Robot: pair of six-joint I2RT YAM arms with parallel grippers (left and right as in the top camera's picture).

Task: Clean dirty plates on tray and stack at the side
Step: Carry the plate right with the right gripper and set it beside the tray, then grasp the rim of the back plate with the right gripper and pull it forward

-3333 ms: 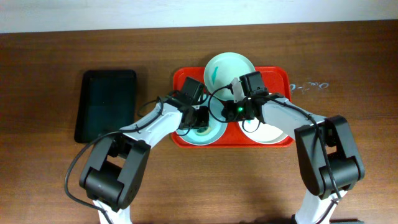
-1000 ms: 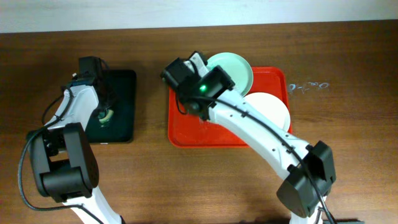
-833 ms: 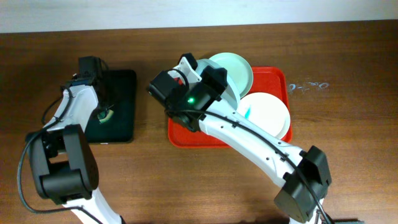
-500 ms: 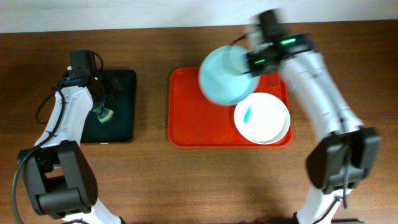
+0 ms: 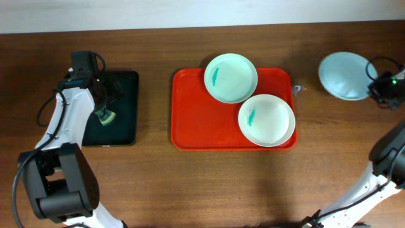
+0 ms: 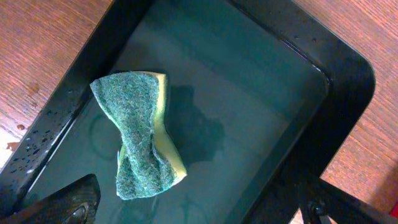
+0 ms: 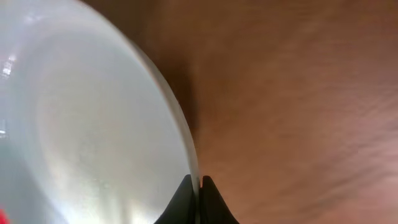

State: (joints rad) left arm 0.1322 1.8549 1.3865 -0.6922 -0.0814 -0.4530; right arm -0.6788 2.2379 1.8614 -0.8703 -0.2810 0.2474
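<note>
Next, my left gripper grabs the green and yellow sponge (image 5: 106,117) (image 6: 140,144) across its narrow middle, to leave a broad end free to clean plates.
Two plates rest on the red tray (image 5: 202,120): a pale mint plate (image 5: 231,77) at the tray's back edge and a white plate (image 5: 266,120) at its right, each with a small teal smear. A third, pale blue plate (image 5: 343,75) is over the bare table at the far right, and my right gripper (image 5: 374,87) is shut on its rim (image 7: 194,168). My left gripper (image 6: 199,208) hangs open over the black tray (image 5: 111,106), just above a green and yellow sponge (image 6: 140,144) lying loose in it.
The black tray holds shallow water, with droplets on its rim (image 6: 37,149). Bare wooden table (image 5: 202,183) runs along the front and between the two trays. A pale wall edge (image 5: 190,12) lies at the back.
My right arm has swung the pale blue plate from over the red tray to the far right of the table. My left gripper has opened and the sponge now lies free in the black tray.
</note>
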